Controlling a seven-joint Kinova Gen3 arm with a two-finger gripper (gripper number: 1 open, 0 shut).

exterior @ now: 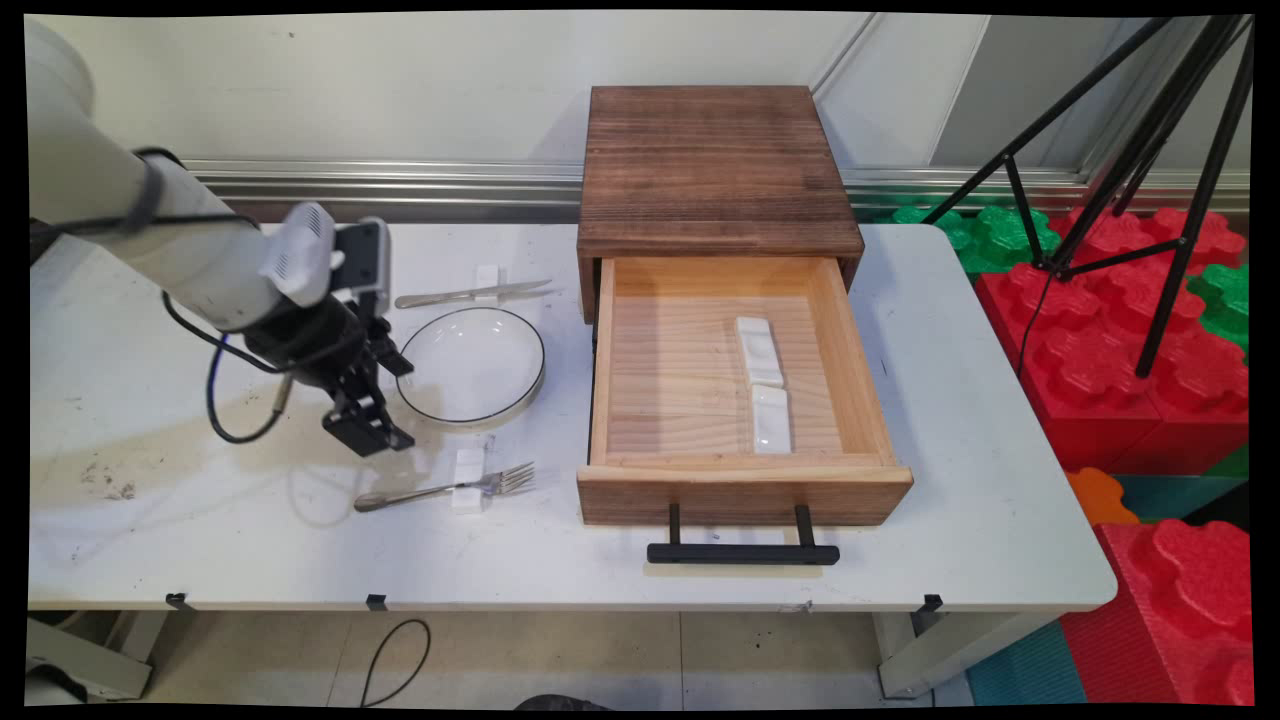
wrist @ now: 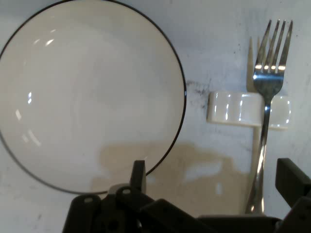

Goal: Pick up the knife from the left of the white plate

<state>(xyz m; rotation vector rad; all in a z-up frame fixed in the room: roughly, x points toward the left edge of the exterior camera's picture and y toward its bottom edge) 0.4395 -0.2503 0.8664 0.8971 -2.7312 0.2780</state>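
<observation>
The metal knife should go in the open drawer. My gripper needs to pick it up next by its handle, close to the blade (exterior: 455, 296).
My gripper (exterior: 385, 405) hangs open just above the table, left of a white plate with a black rim (exterior: 470, 365) and behind a fork (exterior: 440, 490). The fork lies across a small white rest (exterior: 468, 480). In the hand view the gripper (wrist: 214, 187) has its fingers wide apart with nothing held. The plate (wrist: 87, 97) lies ahead on the left there, and the fork (wrist: 269, 82) on its rest (wrist: 233, 109) ahead on the right. The fork's handle runs down between the fingers. A knife (exterior: 470, 294) lies on another rest (exterior: 487, 278) behind the plate.
A wooden box (exterior: 715, 170) stands at the back centre, its drawer (exterior: 740, 490) pulled out with a black handle (exterior: 742, 552). Two white rests (exterior: 760, 350) (exterior: 771, 420) lie inside. A black tripod (exterior: 1150, 180) and red foam blocks (exterior: 1130, 370) stand off the table's right end.
</observation>
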